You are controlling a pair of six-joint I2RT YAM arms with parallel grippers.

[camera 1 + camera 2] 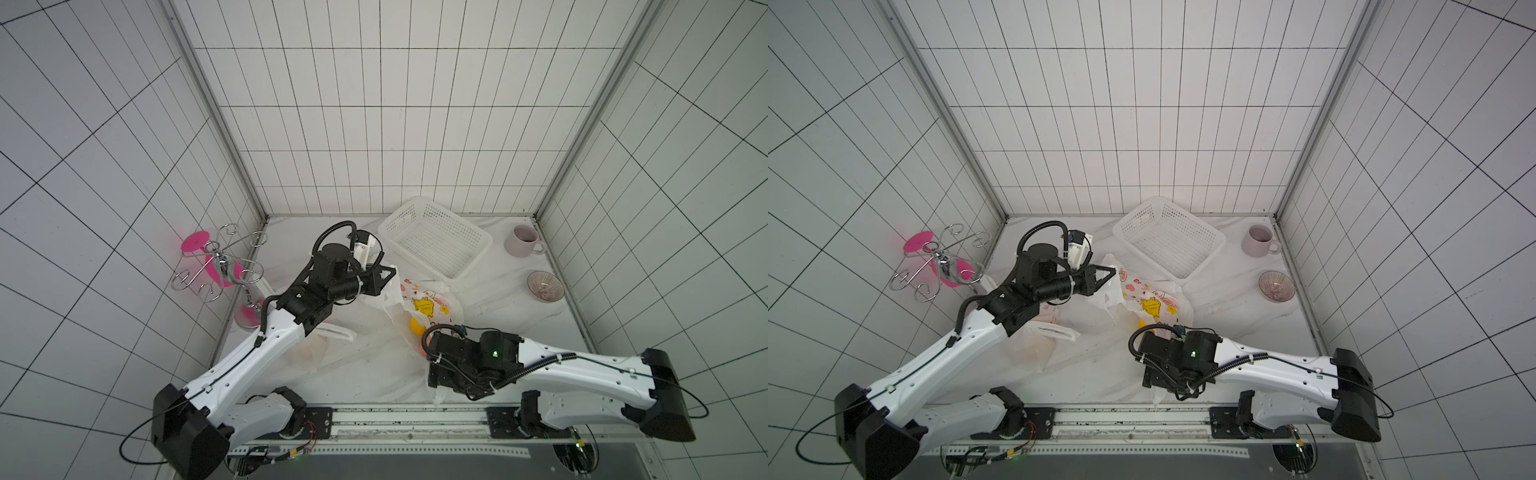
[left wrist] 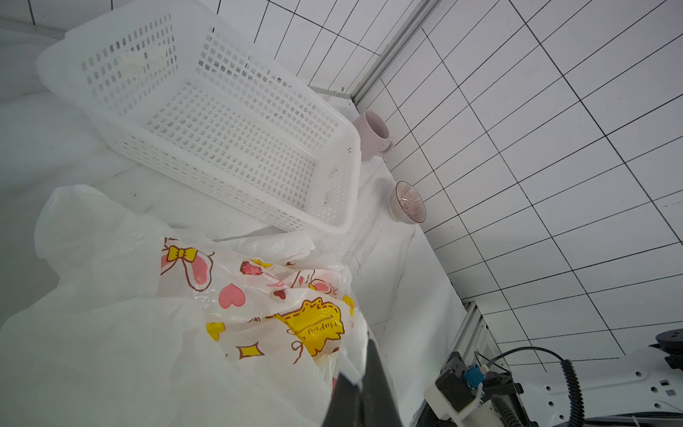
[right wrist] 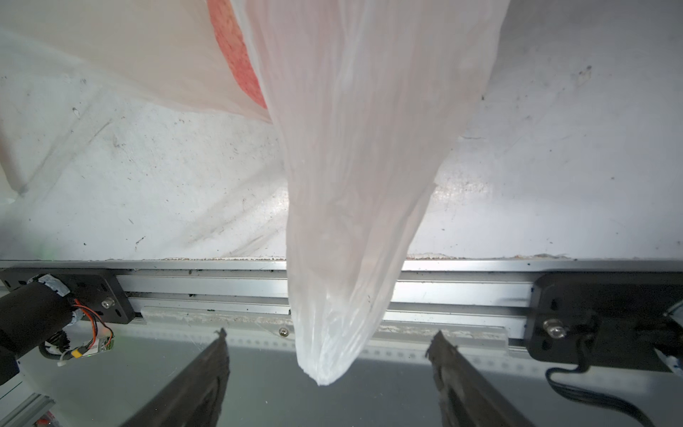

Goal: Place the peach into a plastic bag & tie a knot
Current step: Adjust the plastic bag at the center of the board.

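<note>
My left gripper is holding the edge of the bag. My right gripper should grab the bag's loose handle on the other side of the opening next, to raise the bag upright for the knot.
A translucent plastic bag (image 1: 419, 301) printed with yellow and pink cartoons lies crumpled mid-table in both top views (image 1: 1150, 301). My left gripper (image 2: 356, 380) is shut on the bag's upper edge, pinching white film (image 2: 351, 366) between its dark fingers; from above it sits at the bag's far-left side (image 1: 390, 276). The peach (image 3: 240, 63) shows red through the film, and as a yellow-orange lump (image 1: 417, 326) beside my right wrist. My right gripper (image 3: 330, 334) is open near the table's front edge. A twisted tail of the bag (image 3: 343, 222) hangs loose between its fingers, touching neither.
A white perforated basket (image 1: 436, 241) stands at the back. A pink mug (image 1: 521, 241) and a striped bowl (image 1: 544, 286) are at the right wall. Another pale bag (image 1: 320, 345) lies under my left arm. A wire rack (image 1: 220, 266) stands left. A metal rail (image 3: 462, 284) runs along the front.
</note>
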